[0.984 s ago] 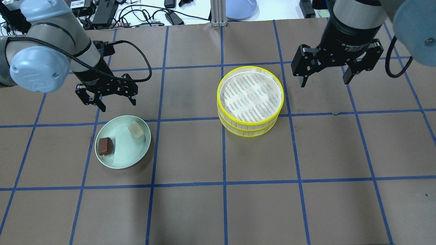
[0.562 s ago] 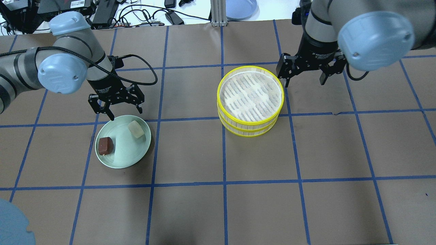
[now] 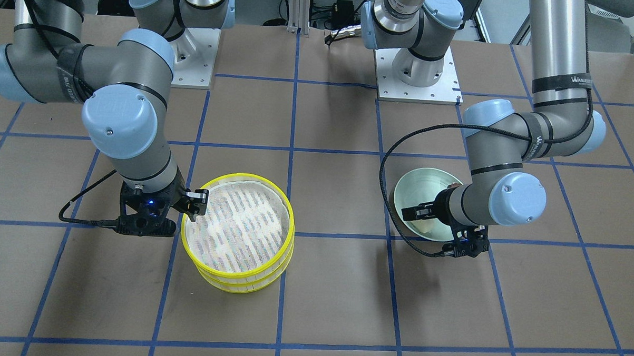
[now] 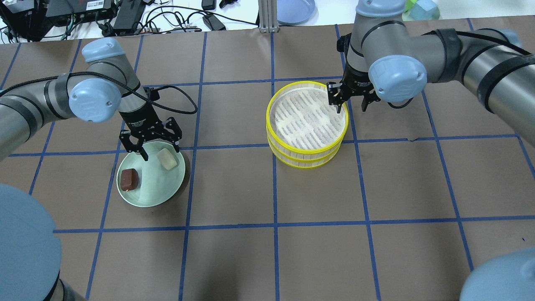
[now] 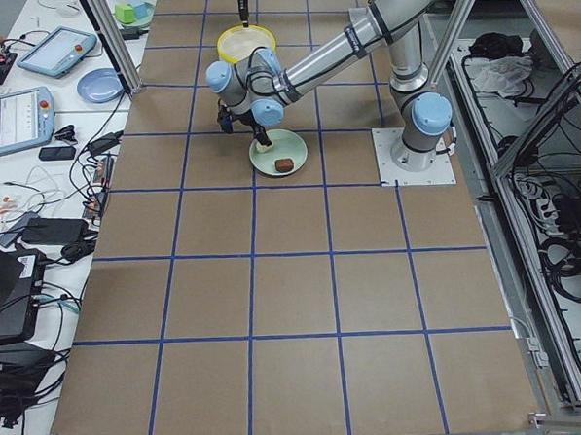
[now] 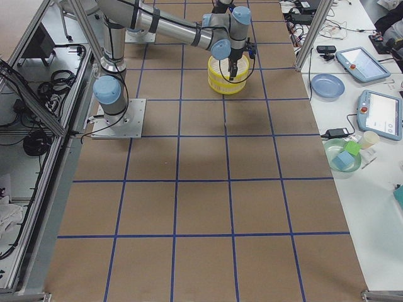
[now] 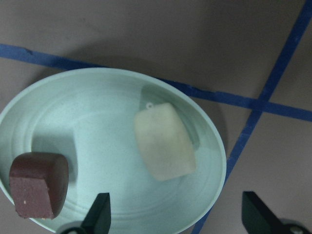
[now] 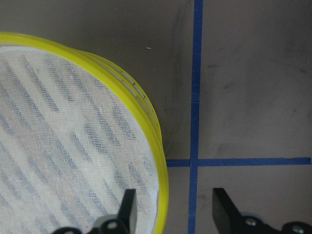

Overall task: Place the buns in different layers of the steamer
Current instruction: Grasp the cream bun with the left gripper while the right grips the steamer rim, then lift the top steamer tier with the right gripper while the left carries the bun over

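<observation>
I will next grab the cream-white bun by its long sides with my left gripper, so that I can place the bun in the steamer point(image 3: 237, 229).
The cream-white bun point(image 4: 167, 159) and the dark reddish-brown bun point(image 4: 129, 179) lie on a pale green plate point(image 4: 154, 190). My left gripper point(image 4: 161, 152) is open and empty, low over the plate, its fingers either side of the cream bun point(image 7: 165, 142); the brown bun point(image 7: 39, 184) lies off to one side. The steamer point(image 4: 307, 125), two stacked yellow-rimmed trays, holds no bun in its top tray. My right gripper point(image 4: 351, 108) is open and empty at the steamer's far right rim point(image 8: 151, 126), with one finger point(image 8: 127, 207) inside the rim and the other finger point(image 8: 223, 207) outside.
A blue plate point(image 4: 296, 10) and cables with power bricks point(image 4: 167, 19) lie beyond the table's far edge. Tablets and a green bowl of blocks point(image 6: 343, 157) sit on the side bench. Both arm bases point(image 3: 415, 71) stand at the robot's side of the table.
Both grippers have come down and moved in. The left went from behind the plate to over the cream bun. The right moved left onto the steamer's rim.
</observation>
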Robot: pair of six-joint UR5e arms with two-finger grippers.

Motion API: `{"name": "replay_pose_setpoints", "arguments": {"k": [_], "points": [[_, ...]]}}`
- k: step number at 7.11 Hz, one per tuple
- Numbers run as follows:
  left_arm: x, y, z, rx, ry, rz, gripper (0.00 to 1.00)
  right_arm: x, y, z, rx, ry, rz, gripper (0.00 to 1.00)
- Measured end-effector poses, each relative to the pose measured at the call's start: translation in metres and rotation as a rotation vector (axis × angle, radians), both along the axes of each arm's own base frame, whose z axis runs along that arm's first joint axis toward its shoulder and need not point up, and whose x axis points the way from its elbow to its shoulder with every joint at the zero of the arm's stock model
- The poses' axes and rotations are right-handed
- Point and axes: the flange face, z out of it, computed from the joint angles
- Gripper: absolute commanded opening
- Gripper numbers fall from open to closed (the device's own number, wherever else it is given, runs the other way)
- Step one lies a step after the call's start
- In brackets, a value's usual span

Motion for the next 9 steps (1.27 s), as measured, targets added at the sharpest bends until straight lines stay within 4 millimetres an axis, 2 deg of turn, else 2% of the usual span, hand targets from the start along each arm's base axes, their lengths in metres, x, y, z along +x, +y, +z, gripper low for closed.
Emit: {"name": "replay_pose_setpoints", "arguments": {"k": [1,2,3,5,6,7,9], "points": [[0.001,-0.003,-0.01,0.003,-0.002,-0.001,0.38,0.0,-0.001,-0.006,0.008,0.0,0.0,0.3],[0.002,-0.005,-0.016,0.004,-0.005,-0.005,0.09,0.0,-0.001,-0.009,0.013,-0.001,-0.001,0.3],[0.002,-0.006,-0.018,0.005,-0.006,-0.011,0.0,0.0,-0.002,-0.012,0.017,0.0,-0.002,0.3],[0.003,-0.008,-0.016,-0.002,-0.009,-0.018,0.0,0.0,-0.003,-0.017,0.023,0.001,-0.002,0.29],[0.003,-0.011,-0.01,-0.017,-0.01,-0.019,0.0,0.0,-0.003,-0.017,0.024,0.001,-0.002,0.13],[0.004,-0.016,0.005,-0.047,-0.016,-0.018,0.0,0.0,-0.003,-0.018,0.025,0.001,-0.006,0.0],[-0.002,-0.028,0.057,-0.137,-0.029,-0.008,0.0,0.0,-0.003,-0.018,0.025,0.0,-0.015,0.0]]}}
